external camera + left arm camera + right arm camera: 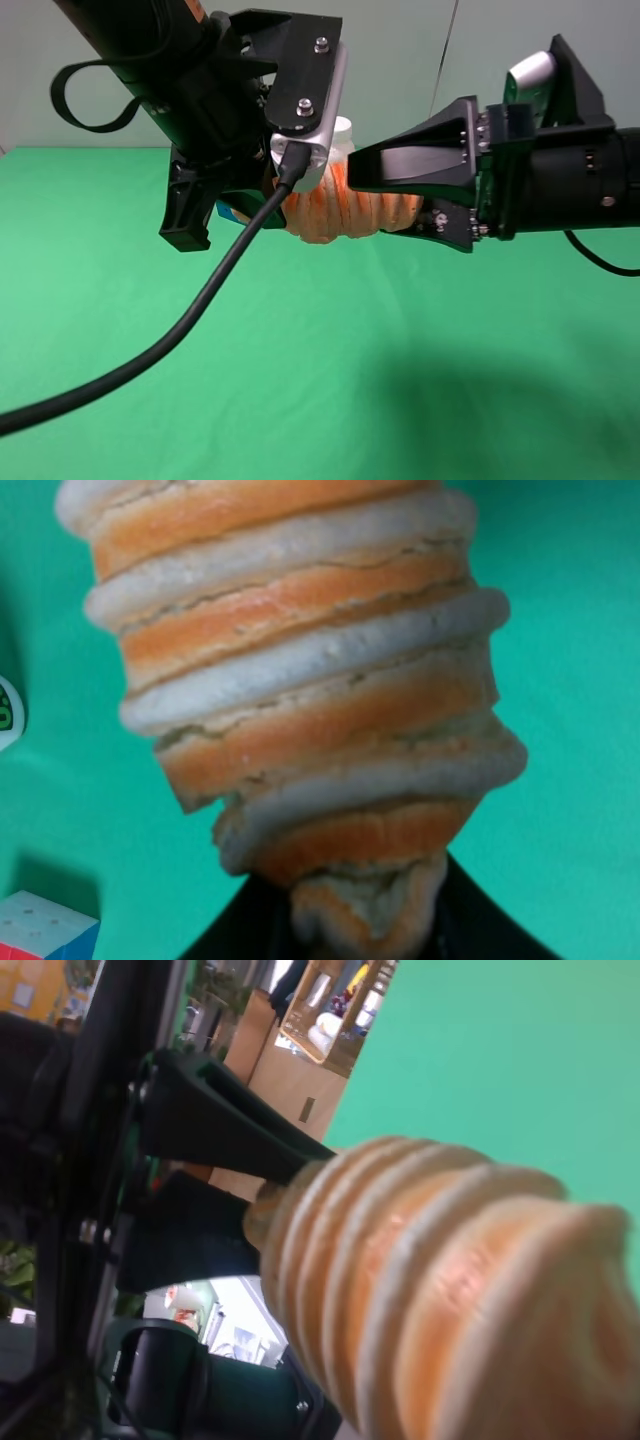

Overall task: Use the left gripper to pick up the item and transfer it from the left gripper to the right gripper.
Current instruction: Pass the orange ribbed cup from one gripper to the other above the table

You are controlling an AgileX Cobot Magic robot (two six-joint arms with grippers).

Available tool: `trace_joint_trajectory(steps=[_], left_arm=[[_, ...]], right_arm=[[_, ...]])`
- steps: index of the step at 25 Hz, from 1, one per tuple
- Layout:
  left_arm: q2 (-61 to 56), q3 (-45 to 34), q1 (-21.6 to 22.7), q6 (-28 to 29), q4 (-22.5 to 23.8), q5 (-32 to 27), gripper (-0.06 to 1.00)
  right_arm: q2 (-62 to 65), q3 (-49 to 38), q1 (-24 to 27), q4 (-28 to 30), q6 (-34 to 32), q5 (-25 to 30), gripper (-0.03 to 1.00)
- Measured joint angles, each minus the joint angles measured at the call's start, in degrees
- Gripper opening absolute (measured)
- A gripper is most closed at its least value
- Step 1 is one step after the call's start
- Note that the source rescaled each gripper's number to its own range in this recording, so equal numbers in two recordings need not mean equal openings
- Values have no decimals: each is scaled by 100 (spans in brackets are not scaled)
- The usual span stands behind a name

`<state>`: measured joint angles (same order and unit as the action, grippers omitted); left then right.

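Observation:
I will grab the roll's loose end (pixel 402 210) (pixel 560 1310) with my right gripper next, to take over the ridged roll from my left gripper.
The item (pixel 335 215), an orange-brown roll with pale raised ridges, hangs level in the air above the green table. My left gripper (pixel 262 200) is shut on its left end. In the left wrist view the item (pixel 310 700) fills the frame, rising from the dark fingers (pixel 240 930). My right gripper (pixel 385 200) is open, with one finger above and one below the item's right end. Whether those fingers touch it I cannot tell. In the right wrist view the item (pixel 430 1290) points at the camera, with the left gripper (pixel 265 1200) clamped on its far end.
The white cap of a bottle (pixel 342 130) shows behind the left gripper, and its edge (pixel 8 712) appears in the left wrist view. A puzzle cube (pixel 45 930) lies on the green table (pixel 400 380) below. A thick black cable (pixel 200 310) loops down to the front left.

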<state>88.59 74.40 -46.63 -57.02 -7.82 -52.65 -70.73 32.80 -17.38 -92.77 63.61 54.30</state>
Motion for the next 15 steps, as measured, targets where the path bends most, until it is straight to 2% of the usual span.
trace_joint_trajectory(steps=[4, 11, 13, 15], left_arm=[[0, 0, 0, 0, 0, 0, 0], [0, 0, 0, 0, -21, 0, 0], [0, 0, 0, 0, -21, 0, 0], [0, 0, 0, 0, -21, 0, 0]], right_arm=[[-359, 327, -218, -126, 70, -110, 100], [-543, 534, -238, -133, 88, -215, 99], [-543, 534, -238, -91, 93, -236, 90], [-543, 534, -238, -44, 93, -262, 76]])
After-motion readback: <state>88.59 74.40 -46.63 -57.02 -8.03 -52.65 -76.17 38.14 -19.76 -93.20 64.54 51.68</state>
